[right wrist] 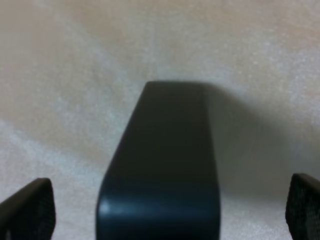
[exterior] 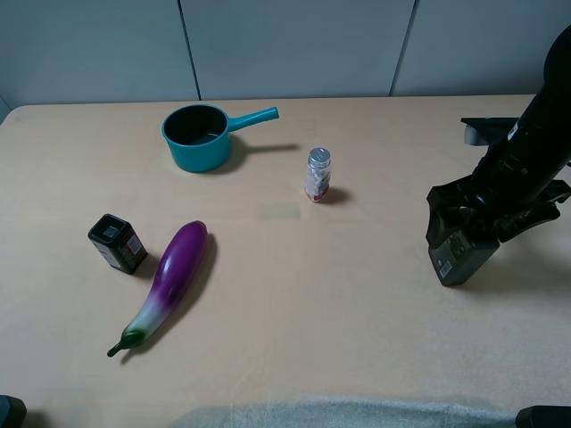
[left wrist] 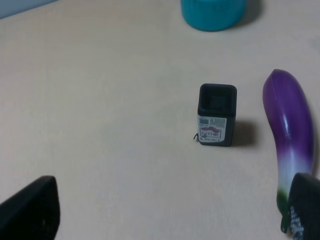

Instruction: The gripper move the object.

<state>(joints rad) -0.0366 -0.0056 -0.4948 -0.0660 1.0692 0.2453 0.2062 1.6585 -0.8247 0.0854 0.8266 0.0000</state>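
I should close my right gripper now. Its fingers are low on both sides of the dark bottle in the right wrist view, so they would hold the bottle.
The object (exterior: 459, 257), a dark flat rectangular bottle, is on the table at the right. In the right wrist view the object (right wrist: 160, 160) fills the middle as a dark block. My right gripper (exterior: 464, 234) is down over it, open, one finger on each side. Bare table shows between each fingertip (right wrist: 27, 210) and the bottle, so nothing is gripped. My left gripper (left wrist: 167, 220) is open and empty, hanging over the left part of the table. Only its two fingertips (left wrist: 30, 212) show.
A teal pot (exterior: 196, 135) with a handle stands at the back. A small clear silver-capped bottle (exterior: 318, 174) is near the middle. A black box (exterior: 117, 242) and a purple eggplant (exterior: 169, 281) lie at the left, both also in the left wrist view.
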